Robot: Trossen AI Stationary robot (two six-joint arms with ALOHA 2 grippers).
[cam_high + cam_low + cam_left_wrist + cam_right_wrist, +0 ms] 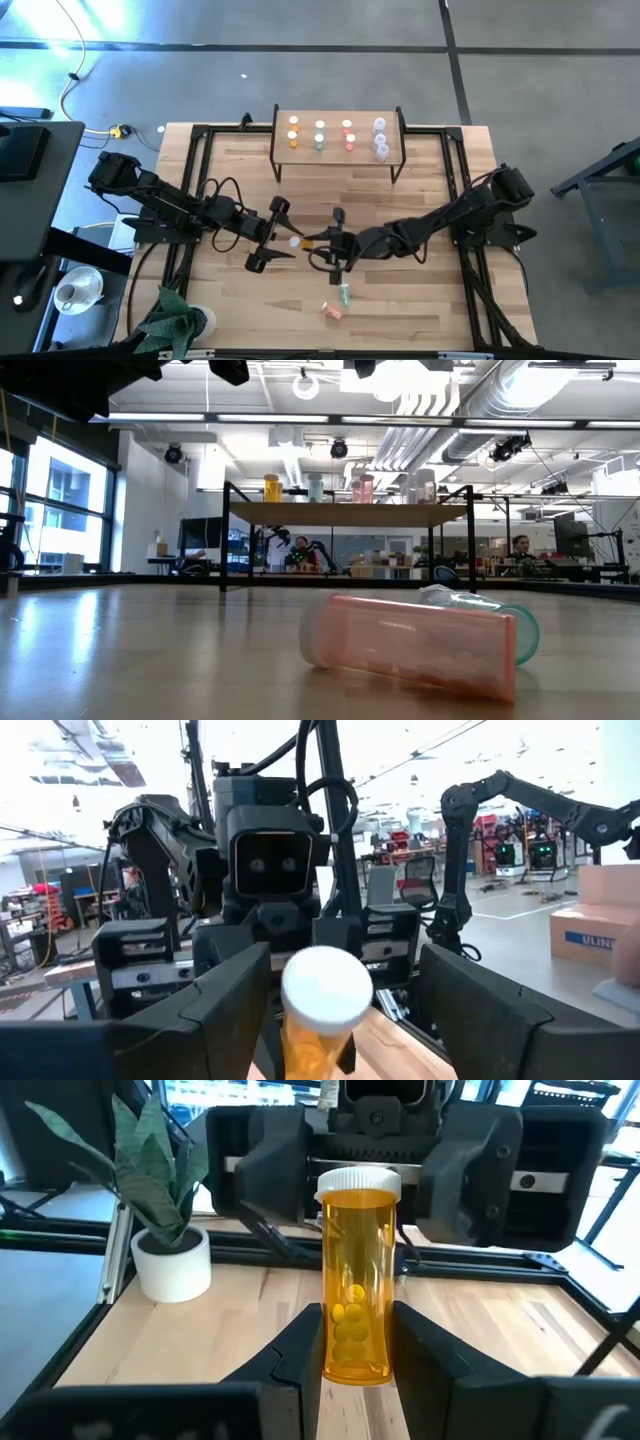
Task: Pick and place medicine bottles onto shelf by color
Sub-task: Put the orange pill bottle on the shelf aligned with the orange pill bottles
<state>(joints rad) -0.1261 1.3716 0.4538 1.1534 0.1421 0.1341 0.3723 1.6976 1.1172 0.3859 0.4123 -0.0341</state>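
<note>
My left gripper should close on the white cap (327, 986) of the orange bottle (312, 1050) now, because the fingers are beside the cap.
An orange bottle (355, 1270) with a white cap is in my right gripper (318, 241) above the table's middle. Its cap (325, 985) points toward the table's left. My left gripper (282, 238) is open and faces the right one. Its fingers stand on either side of the cap without touching it. The shelf (338, 112) at the far edge carries orange, green, pink and clear bottles in rows. A green bottle (345, 294) and a pink bottle (332, 311) lie on their sides on the table near the front; the pink one fills the low view (410, 645). My right gripper pinches the orange bottle's bottom end (350, 1350) between its two fingers. The fingers come level from the table's right and grip the bottle from either side. The bottle is lifted clear of the table and leans to the left, its cap end up and sticking out past the fingertips.
A potted plant (180, 320) stands at the near left corner. Black frame rails (195, 200) run along the table's sides. Bare wood lies between the grippers and the shelf (350, 512).
</note>
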